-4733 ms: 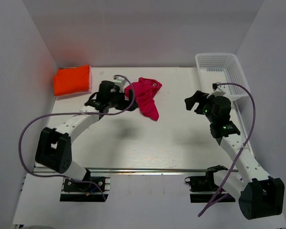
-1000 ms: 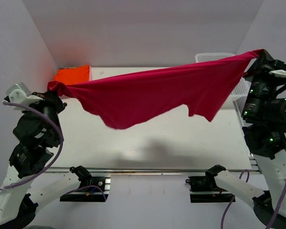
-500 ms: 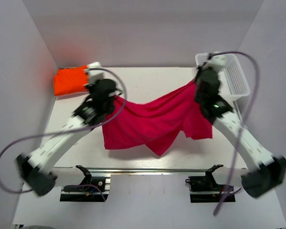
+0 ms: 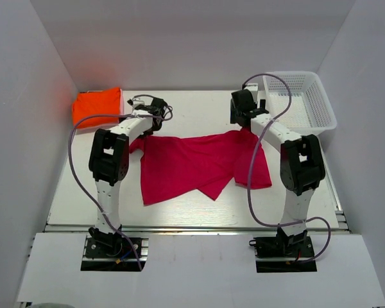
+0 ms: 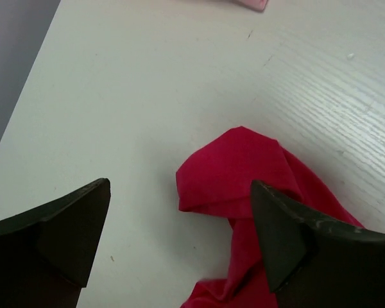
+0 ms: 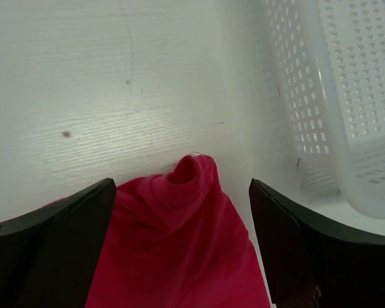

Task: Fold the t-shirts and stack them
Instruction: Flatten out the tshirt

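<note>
My left gripper should next take hold of the magenta-pink t-shirt by its near left corner, on the side toward my base. Then it can spread the magenta-pink t-shirt for folding.
The magenta-pink t-shirt (image 4: 196, 163) lies spread out on the table, with some folds along its near edge. My left gripper (image 4: 146, 125) is open just above the shirt's far left corner (image 5: 244, 167), which lies bunched on the table between the fingers (image 5: 64, 231). My right gripper (image 4: 245, 122) is open above the shirt's far right corner (image 6: 179, 218), which stands up in a small peak. Neither gripper holds anything. The orange t-shirt (image 4: 97, 107), a folded rectangle, lies at the far left corner of the table.
The white mesh basket (image 4: 296, 74) stands at the far right corner, close to the right gripper; its wall also shows in the right wrist view (image 6: 289, 83). Grey walls enclose the table on the left, right and back.
Both arms brought the stretched shirt down from the air and laid it on the table. Both grippers have let go of its corners and now stand open over them.
</note>
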You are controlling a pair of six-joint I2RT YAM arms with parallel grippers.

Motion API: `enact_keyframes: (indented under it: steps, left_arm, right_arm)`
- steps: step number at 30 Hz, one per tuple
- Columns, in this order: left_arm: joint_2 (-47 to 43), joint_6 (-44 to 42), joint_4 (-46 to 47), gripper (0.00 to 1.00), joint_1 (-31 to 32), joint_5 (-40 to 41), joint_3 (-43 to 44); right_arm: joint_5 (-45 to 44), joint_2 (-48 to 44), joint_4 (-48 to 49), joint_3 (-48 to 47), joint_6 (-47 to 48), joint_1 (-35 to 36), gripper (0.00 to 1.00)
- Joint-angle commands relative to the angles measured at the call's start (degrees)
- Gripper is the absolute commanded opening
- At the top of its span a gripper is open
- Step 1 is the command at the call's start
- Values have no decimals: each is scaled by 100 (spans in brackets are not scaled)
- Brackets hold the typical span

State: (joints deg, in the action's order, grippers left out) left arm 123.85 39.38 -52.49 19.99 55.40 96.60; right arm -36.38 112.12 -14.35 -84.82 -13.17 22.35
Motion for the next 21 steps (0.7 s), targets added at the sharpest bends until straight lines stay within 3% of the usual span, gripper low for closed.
enact_keyframes:
  steps: [1,5,9,13,16,21]
  left_arm:
    - [-992,-78,44,99,-12,-546,18]
    - [-1940,-658,827,99,-74,-1451,-763]
    - [-3056,-922,1398,99,-74,-2443,-1844]
    - [-3979,-643,1304,99,4,-2858,-2741]
    - [-4578,-571,1250,99,58,-3611,-3714]
    - [-5396,-519,1399,99,111,-4755,-5008]
  right_arm:
    - [367,-619,-192,-325,-63,-11,90]
    - [798,-1173,-490,8,-265,-3,90]
    - [1360,-2173,-315,1068,-589,-11,90]
    - [1406,-3167,-33,2063,-1108,-29,90]
    - [1397,-3808,169,2863,-1504,-38,90]
    - [1379,-4215,327,3366,-1759,-73,90]
